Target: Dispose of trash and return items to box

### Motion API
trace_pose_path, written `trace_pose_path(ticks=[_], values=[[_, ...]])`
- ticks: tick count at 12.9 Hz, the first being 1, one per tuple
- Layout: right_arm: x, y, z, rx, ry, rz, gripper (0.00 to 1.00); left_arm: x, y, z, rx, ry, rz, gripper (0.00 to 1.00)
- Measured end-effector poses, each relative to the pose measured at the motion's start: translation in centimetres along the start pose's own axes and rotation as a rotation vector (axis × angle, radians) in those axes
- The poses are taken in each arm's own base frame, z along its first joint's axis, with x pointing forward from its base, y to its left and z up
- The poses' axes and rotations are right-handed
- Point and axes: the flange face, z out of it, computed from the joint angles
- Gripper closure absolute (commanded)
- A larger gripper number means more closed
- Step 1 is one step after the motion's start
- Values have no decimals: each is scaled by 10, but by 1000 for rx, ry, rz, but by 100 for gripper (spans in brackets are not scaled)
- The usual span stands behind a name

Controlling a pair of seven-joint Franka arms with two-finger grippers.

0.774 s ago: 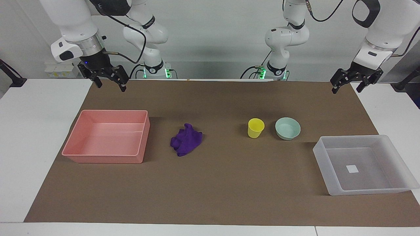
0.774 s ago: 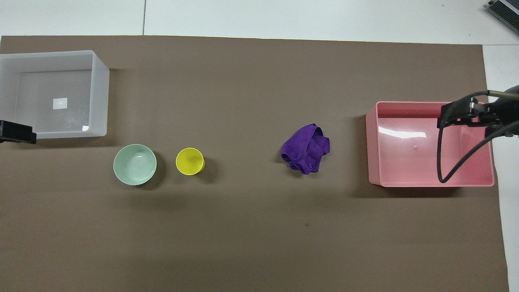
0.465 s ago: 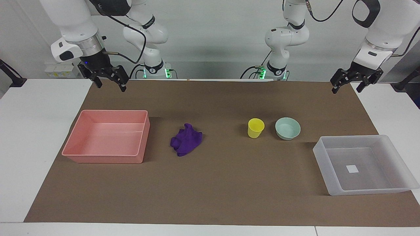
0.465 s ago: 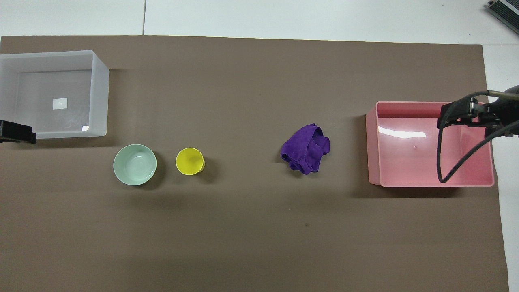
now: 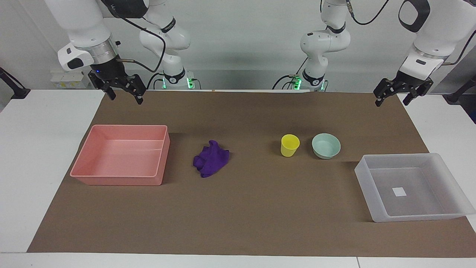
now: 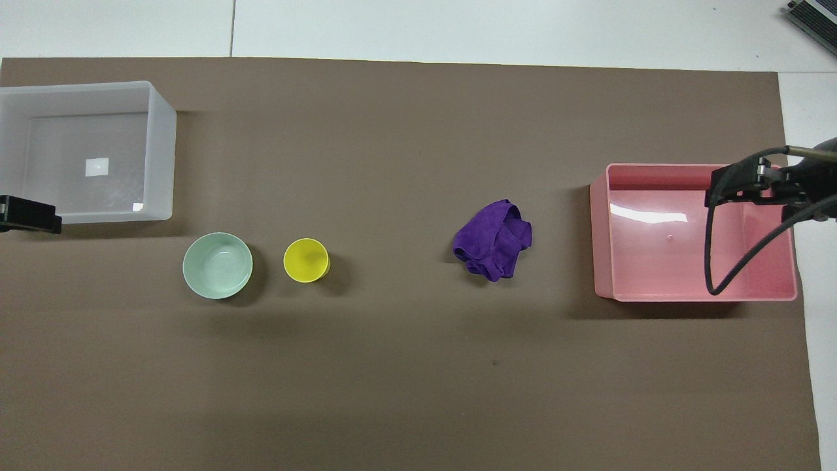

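I should next use my left gripper to grab the mint-green bowl by its rim (image 6: 186,271), and then I need to put the bowl back in the translucent box.
The purple cloth wad (image 5: 211,160) lies on the brown mat between the pink bin and the yellow cup; it also shows in the overhead view (image 6: 493,240). The yellow cup (image 5: 289,145) (image 6: 306,260) stands upright beside the mint-green bowl (image 5: 326,145) (image 6: 218,265). The translucent box (image 5: 424,216) (image 6: 160,157) with a white sticker sits empty at the left arm's end. My right gripper (image 5: 125,98) (image 6: 752,183) is open and empty, raised over the mat's edge by the pink bin. My left gripper (image 5: 391,103) (image 6: 26,214) is open and empty, raised over the mat's corner at the left arm's end.
An empty pink bin (image 5: 119,181) (image 6: 605,229) sits at the right arm's end of the mat. The brown mat (image 5: 238,223) covers the middle of the white table. A black cable (image 6: 709,261) hangs from the right wrist over the pink bin.
The left gripper has shifted very slightly. Nothing else has moved.
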Motion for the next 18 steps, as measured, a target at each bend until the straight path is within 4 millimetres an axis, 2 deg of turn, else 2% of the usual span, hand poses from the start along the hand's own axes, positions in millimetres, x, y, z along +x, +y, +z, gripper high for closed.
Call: trace_pose_path(ticks=[2,5,7,11,13,16,18], values=[[3,-1,1,5,22,0,0,4,16,20,-5,-58,30,0],[8,-6,11,11,40,-7,0,11,31,68,-11,-143,52,0],[13,-16,27,14,49,-22,0,16,39,106,-11,-152,48,0],[16,-55,79,26,78,-79,0,5,77,192,2,-190,-26,0],[14,-74,104,28,75,-101,0,1,96,213,12,-222,-43,0],[14,-109,136,34,73,-119,0,6,95,236,12,-241,-60,0],[10,-139,160,42,77,-124,0,9,94,259,12,-270,-62,1]])
